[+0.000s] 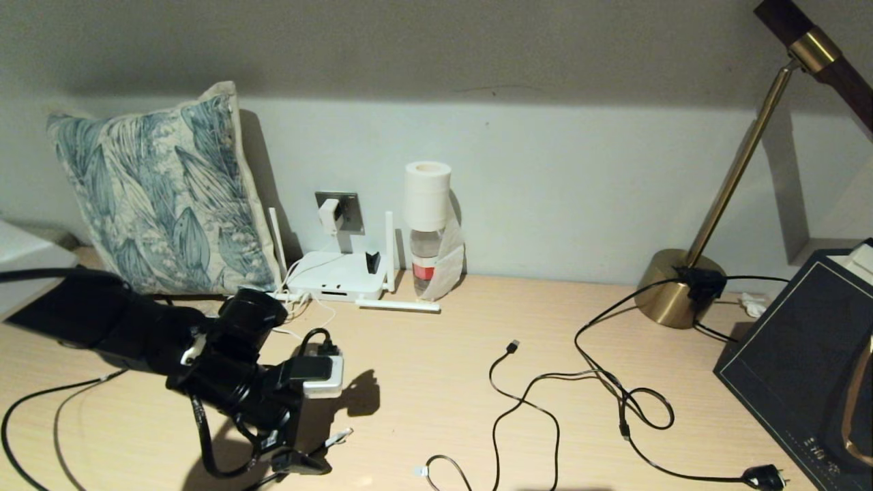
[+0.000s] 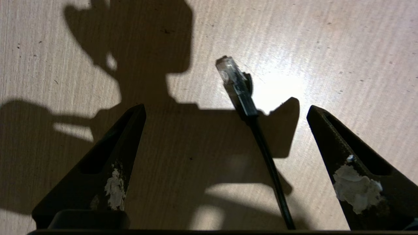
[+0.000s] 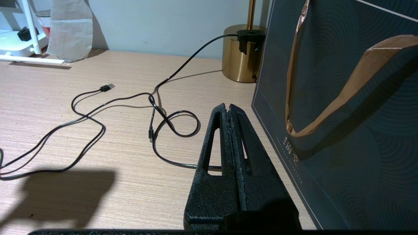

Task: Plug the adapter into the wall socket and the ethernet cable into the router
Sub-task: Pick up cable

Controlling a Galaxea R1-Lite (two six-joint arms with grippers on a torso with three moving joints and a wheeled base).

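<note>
The ethernet cable has to go into the router, so my left gripper should next pick up the cable by its black connector boot [image 2: 246, 101].
The white adapter [image 1: 329, 215] sits in the grey wall socket [image 1: 348, 208], and its thin white cord drops to the white router [image 1: 339, 276] with upright antennas below it. The ethernet cable [image 2: 261, 143] lies on the desk; its clear clip connector [image 2: 228, 70] points just past my left fingertips. My left gripper [image 2: 226, 109] hangs open low over the desk, the cable running between its fingers untouched; in the head view the left gripper [image 1: 303, 453] is at the front left, the connector [image 1: 341, 434] beside it. My right gripper [image 3: 227, 106] rests shut and empty beside a dark bag.
A leaf-print pillow [image 1: 157, 198] leans left of the router. A bottle topped by a white roll [image 1: 427, 225] stands to its right. A black USB cable [image 1: 513, 348] and a plug cord [image 1: 764, 476] loop across the desk. Brass lamp base [image 1: 672, 293] and dark bag [image 1: 805, 354] stand right.
</note>
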